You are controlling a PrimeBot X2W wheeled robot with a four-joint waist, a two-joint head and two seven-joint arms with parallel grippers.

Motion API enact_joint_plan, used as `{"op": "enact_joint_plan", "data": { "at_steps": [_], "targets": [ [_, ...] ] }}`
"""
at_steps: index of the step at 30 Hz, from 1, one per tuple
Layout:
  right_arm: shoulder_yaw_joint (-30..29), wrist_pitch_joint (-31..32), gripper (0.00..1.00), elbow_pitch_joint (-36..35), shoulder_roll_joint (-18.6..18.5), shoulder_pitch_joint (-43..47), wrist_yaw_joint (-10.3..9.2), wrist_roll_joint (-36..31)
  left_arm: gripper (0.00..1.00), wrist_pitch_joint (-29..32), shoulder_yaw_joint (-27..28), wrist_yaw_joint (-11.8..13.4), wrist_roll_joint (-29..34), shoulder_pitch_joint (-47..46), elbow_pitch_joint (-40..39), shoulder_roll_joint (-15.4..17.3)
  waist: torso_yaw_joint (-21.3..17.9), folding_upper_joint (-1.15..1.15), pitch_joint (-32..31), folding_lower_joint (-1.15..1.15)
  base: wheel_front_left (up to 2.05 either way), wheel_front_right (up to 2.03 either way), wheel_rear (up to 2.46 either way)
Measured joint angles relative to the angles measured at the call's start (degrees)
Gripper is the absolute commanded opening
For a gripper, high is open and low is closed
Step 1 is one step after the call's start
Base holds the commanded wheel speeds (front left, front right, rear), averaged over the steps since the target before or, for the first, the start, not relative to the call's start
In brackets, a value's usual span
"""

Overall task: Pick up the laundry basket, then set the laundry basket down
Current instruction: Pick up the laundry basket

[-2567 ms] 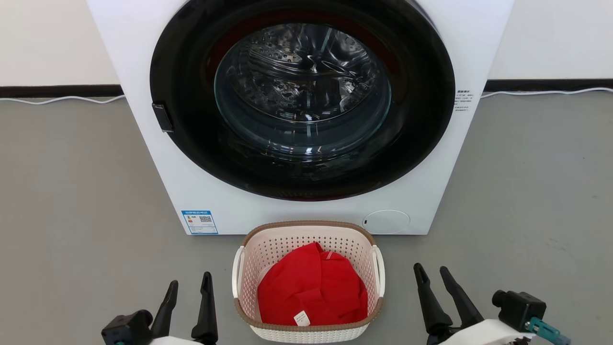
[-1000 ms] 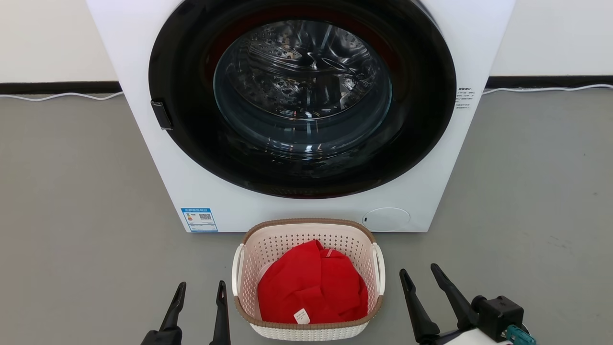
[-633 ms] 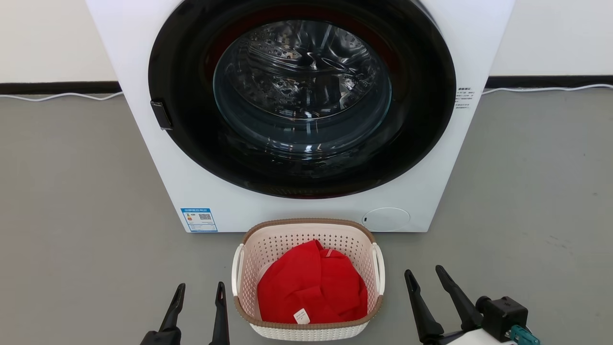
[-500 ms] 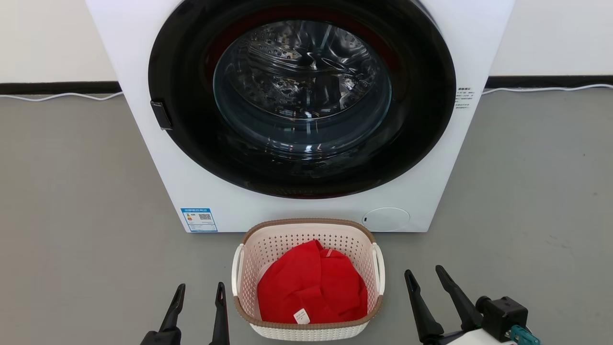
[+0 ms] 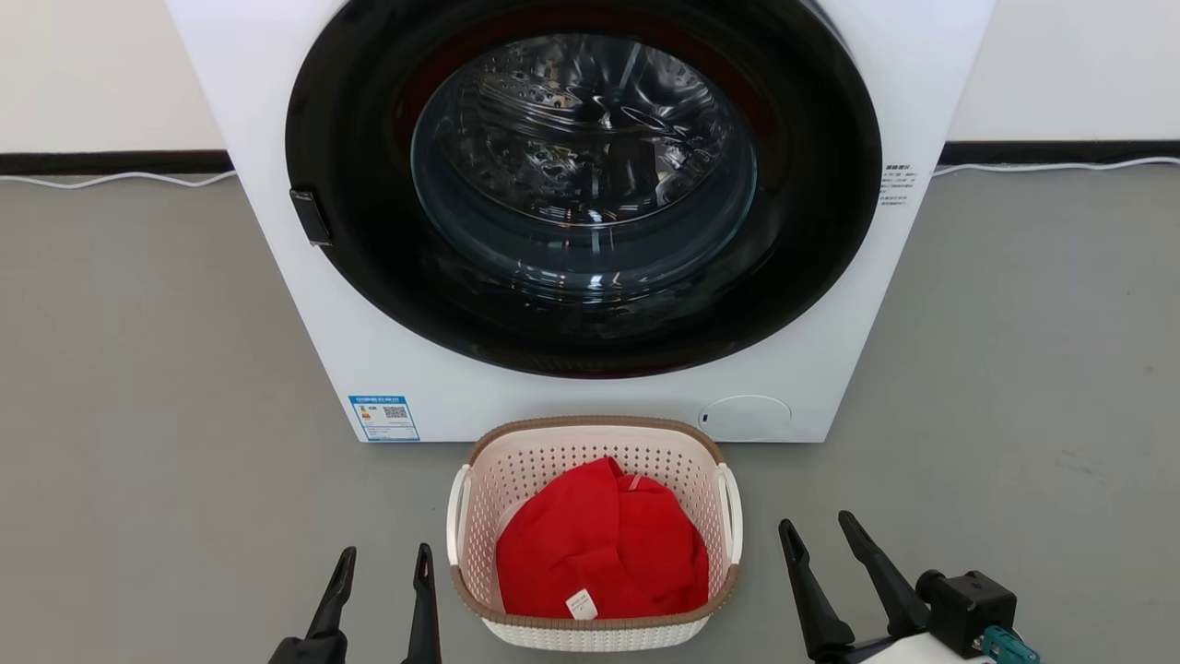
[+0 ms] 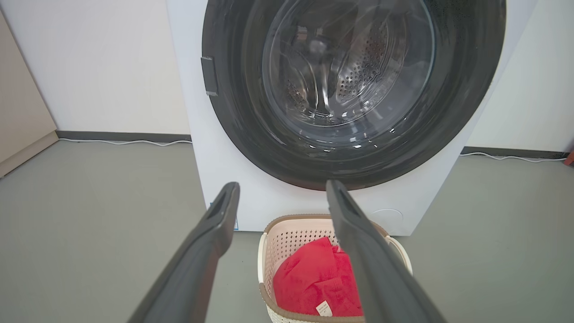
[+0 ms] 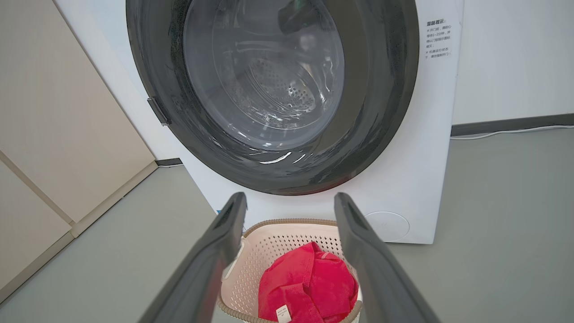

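I should pick up the basket by its two white side handles point(image 5: 456, 515) with both grippers next. That will keep it level, since a red garment point(image 5: 601, 544) lies loose inside.
The laundry basket point(image 5: 590, 433) is cream-white and perforated, with a brown rim and two white side handles. It stands on the grey floor in front of the washer and holds a red garment point(image 5: 601, 544). My left gripper point(image 5: 384, 560) is open just left of the basket, clear of its left handle. To the basket's right my right gripper point(image 5: 816, 528) is open too, a short way off the right handle. The left wrist view has the basket point(image 6: 287, 226) ahead between the fingers point(image 6: 215, 224). The right wrist view looks down on the basket point(image 7: 287, 229).
A white front-loading washer point(image 5: 369, 369) with a closed round dark-framed glass door point(image 5: 583, 166) rises directly behind the basket. A white cable point(image 5: 111, 177) runs along the wall's dark skirting. Beige panelling point(image 7: 54, 134) stands to the far left. Bare grey floor lies on both sides.
The head camera has tilted slightly, so the washer and basket sit a few pixels higher. Over the last second my right gripper edged a little away from the basket, and my left one hardly moved.
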Motion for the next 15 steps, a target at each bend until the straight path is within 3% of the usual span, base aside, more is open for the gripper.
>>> {"op": "enact_joint_plan", "data": {
  "at_steps": [9, 15],
  "targets": [
    [-0.5, 0.0, 1.00, -0.2, 0.0, -0.3, 0.00, 0.0, 1.00, 0.0, 0.0, -0.2, -1.5, -0.4, 0.1, 0.0, 0.3, 0.00, 2.7, 0.00, 0.00, 0.00, 0.00],
    [-1.4, 0.0, 1.00, -0.7, 0.0, -3.5, 0.00, -0.1, 1.00, -0.1, -0.4, -1.7, -1.5, -4.7, 1.6, 0.0, 1.0, 0.00, 6.8, 0.00, 0.00, 0.00, 0.00]
  ]
}}
